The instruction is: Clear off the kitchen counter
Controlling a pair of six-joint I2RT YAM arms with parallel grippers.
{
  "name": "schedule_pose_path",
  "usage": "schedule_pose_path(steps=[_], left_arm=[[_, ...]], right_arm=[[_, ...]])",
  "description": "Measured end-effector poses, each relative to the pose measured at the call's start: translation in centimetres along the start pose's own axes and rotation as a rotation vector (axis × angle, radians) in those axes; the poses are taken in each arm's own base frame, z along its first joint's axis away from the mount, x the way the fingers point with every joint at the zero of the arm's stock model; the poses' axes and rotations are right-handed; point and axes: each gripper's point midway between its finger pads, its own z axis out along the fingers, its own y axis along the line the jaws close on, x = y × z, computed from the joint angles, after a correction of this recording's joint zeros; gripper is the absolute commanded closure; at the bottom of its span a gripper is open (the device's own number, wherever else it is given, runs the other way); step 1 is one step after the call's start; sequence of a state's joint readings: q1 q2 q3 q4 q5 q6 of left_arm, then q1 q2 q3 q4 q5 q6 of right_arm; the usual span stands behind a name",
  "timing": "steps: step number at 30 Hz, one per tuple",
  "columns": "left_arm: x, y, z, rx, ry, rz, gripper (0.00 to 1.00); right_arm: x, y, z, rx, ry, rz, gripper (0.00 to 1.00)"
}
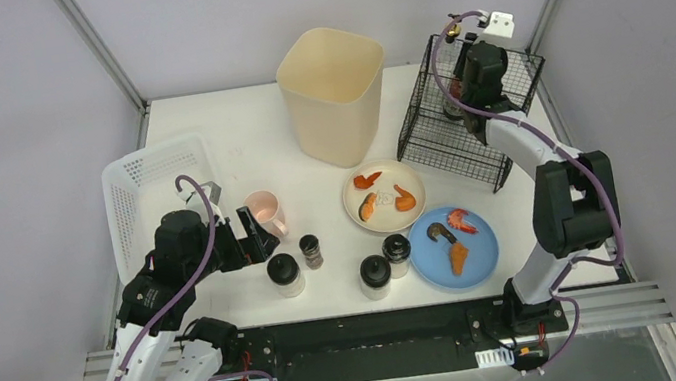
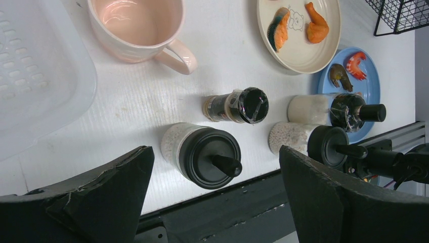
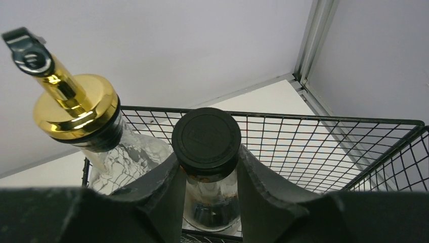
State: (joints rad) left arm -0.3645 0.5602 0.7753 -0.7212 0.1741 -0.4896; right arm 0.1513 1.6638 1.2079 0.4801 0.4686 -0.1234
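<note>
The black-capped glass bottle's body is inside the black wire rack's wires, so it is time for my right gripper to let go. The bottle would rest in the rack.
The white kitchen counter (image 1: 232,115) holds a pink mug (image 1: 264,212), a small spice jar (image 1: 311,251), three black-topped grinders (image 1: 285,274), a cream plate (image 1: 382,172) and a blue plate (image 1: 478,240), both with food pieces. My left gripper (image 1: 255,235) is open and empty, low beside the mug. In the left wrist view the left gripper (image 2: 215,167) hangs over the nearest grinder (image 2: 202,147). My right gripper (image 1: 474,53) is inside the black wire rack (image 1: 439,150). The right gripper (image 3: 207,162) is shut on a black-capped glass bottle (image 3: 206,137).
A tall beige bin (image 1: 333,95) stands at the back centre. A white perforated basket (image 1: 147,194) lies at the left. A gold-spouted glass bottle (image 3: 76,109) stands in the rack beside the held bottle. The metal front edge (image 1: 365,333) runs just in front of the grinders.
</note>
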Motion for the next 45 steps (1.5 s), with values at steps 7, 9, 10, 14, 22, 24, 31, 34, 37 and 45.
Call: schedule_pose_path(steps=[7, 9, 10, 14, 22, 24, 31, 34, 37, 45], left_arm=[[0.0, 0.0, 0.0, 0.000, 0.000, 0.000, 0.00], [0.0, 0.0, 0.0, 0.000, 0.000, 0.000, 0.00], [0.0, 0.0, 0.0, 0.000, 0.000, 0.000, 0.00], [0.0, 0.0, 0.0, 0.000, 0.000, 0.000, 0.00], [0.0, 0.0, 0.0, 0.000, 0.000, 0.000, 0.00], [0.0, 0.0, 0.0, 0.000, 0.000, 0.000, 0.00], [0.0, 0.0, 0.0, 0.000, -0.001, 0.000, 0.00], [0.0, 0.0, 0.0, 0.000, -0.001, 0.000, 0.00], [0.0, 0.0, -0.1, 0.002, -0.006, 0.001, 0.00], [-0.1, 0.0, -0.1, 0.002, -0.007, 0.000, 0.00]], right_arm=[[0.2, 0.0, 0.0, 0.021, -0.003, -0.010, 0.43], [-0.3, 0.0, 0.0, 0.024, -0.021, -0.004, 0.34], [-0.6, 0.2, 0.0, 0.023, -0.032, 0.002, 0.31], [-1.6, 0.7, 0.0, 0.013, -0.064, 0.011, 0.25], [-3.9, 0.5, -1.6, 0.018, -0.101, 0.006, 0.21], [-5.1, 0.2, -2.9, 0.013, -0.121, 0.014, 0.21], [-8.1, -1.1, -8.3, -0.043, -0.154, 0.048, 0.08], [-7.9, -0.6, -10.3, -0.105, -0.122, 0.055, 0.09], [-6.8, 0.4, -12.2, -0.183, -0.057, 0.060, 0.09], [-2.2, 4.8, -19.7, -0.429, 0.143, 0.074, 0.12]])
